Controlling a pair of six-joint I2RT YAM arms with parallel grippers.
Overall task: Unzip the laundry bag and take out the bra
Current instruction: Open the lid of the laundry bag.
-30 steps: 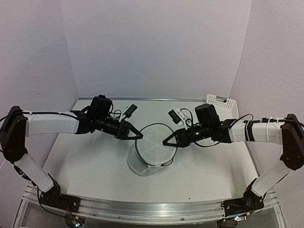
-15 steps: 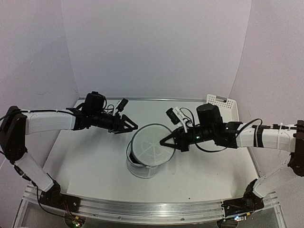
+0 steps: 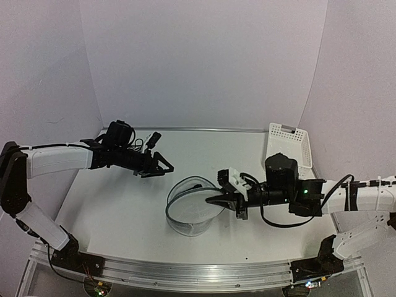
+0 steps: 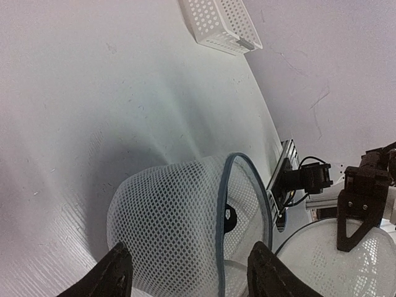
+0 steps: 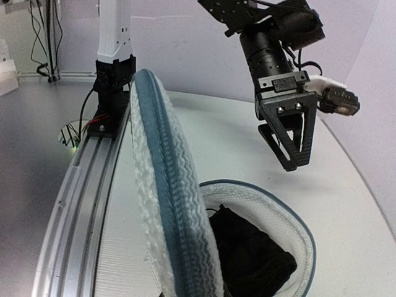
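The lid stands tilted above the bag (image 3: 185,221) and would fall back on the bag's opening if I opened now. My right gripper should keep holding the lid for now and move about 6 cm back toward my base and about 3 cm down first, then let go.
The laundry bag (image 3: 185,221) stands upright mid-table, a white mesh cylinder with grey-blue rims. Its round lid (image 3: 197,197) is swung up off the opening. My right gripper (image 3: 212,201) is shut on the lid's rim, which stands edge-on in the right wrist view (image 5: 176,204). The black bra (image 5: 253,257) lies inside the open bag. In the left wrist view only a dark patch of the bra (image 4: 229,218) shows through the opening. My left gripper (image 3: 163,166) is open and empty, hovering up and left of the bag; it also shows in its own view (image 4: 192,278).
A white slotted plastic basket (image 3: 288,142) sits flat at the back right corner and shows in the left wrist view (image 4: 219,25). The table's metal front rail (image 5: 93,179) runs close to the bag's near side. Purple walls enclose the table.
My left gripper has let go of the bag's top and drawn back to the left. My right arm has risen higher and pulled the lid open, baring the bag's inside.
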